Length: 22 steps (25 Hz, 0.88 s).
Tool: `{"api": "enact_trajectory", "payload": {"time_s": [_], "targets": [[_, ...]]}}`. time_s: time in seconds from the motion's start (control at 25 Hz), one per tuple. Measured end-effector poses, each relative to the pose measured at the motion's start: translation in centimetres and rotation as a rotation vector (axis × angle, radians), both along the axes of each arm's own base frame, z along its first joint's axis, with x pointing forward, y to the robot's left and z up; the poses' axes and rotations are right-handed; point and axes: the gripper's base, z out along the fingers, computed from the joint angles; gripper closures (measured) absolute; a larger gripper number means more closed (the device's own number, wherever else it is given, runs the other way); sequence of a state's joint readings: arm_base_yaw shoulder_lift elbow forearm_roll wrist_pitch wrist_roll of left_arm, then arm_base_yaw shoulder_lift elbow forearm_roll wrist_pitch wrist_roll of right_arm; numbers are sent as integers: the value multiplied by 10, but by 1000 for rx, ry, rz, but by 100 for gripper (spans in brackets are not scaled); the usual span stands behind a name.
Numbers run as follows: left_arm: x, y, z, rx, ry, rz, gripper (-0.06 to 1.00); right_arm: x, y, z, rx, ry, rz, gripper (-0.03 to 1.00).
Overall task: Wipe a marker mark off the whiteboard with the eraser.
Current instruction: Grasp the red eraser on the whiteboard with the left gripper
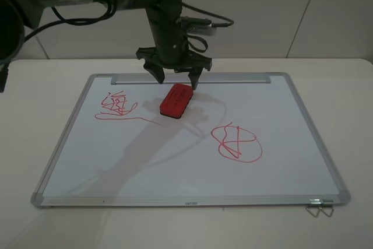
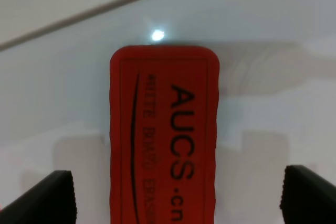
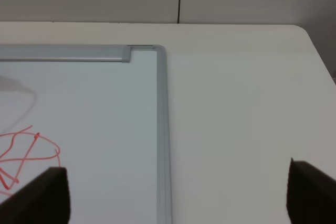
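Observation:
The eraser (image 1: 176, 101) will next be grabbed by its long sides with my left gripper, so that it can wipe the red zigzag scribble (image 1: 118, 105) off the whiteboard.
The whiteboard (image 1: 175, 161) lies flat on the table. The marker mark (image 1: 119, 106), a red zigzag scribble with a thin underline, is at the board's far left. The red eraser (image 1: 176, 101) with dark lettering lies on the board just right of that mark, also filling the left wrist view as the eraser (image 2: 164, 135). My left gripper (image 1: 176, 79) hangs open just above the eraser's far end, one finger on each side, touching nothing. In its own view the left gripper (image 2: 178, 195) shows both fingertips (image 2: 50, 195) wide apart. The right gripper (image 3: 178, 192) is open, held back on the near side, not over the board.
A round red loop crossed by lines (image 1: 236, 143) is drawn on the board's right half, partly seen as the loop (image 3: 26, 153) in the right wrist view. A silver tray bar (image 1: 233, 78) runs along the far edge. A binder clip (image 1: 319, 208) sits at the near right corner.

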<state>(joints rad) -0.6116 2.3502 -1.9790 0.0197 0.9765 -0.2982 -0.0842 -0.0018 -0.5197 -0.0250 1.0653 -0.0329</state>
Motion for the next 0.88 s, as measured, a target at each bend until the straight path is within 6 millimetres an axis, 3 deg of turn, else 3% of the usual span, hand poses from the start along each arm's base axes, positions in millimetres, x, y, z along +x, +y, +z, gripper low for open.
{"api": "enact_trajectory", "payload": {"time_s": [0.52,0.88], "targets": [[5,1,-36,57,14,3,17,0,0,0,0,0,0,26],[7,-1,-40,42,0,1,17,0,0,0,0,0,0,26]]}}
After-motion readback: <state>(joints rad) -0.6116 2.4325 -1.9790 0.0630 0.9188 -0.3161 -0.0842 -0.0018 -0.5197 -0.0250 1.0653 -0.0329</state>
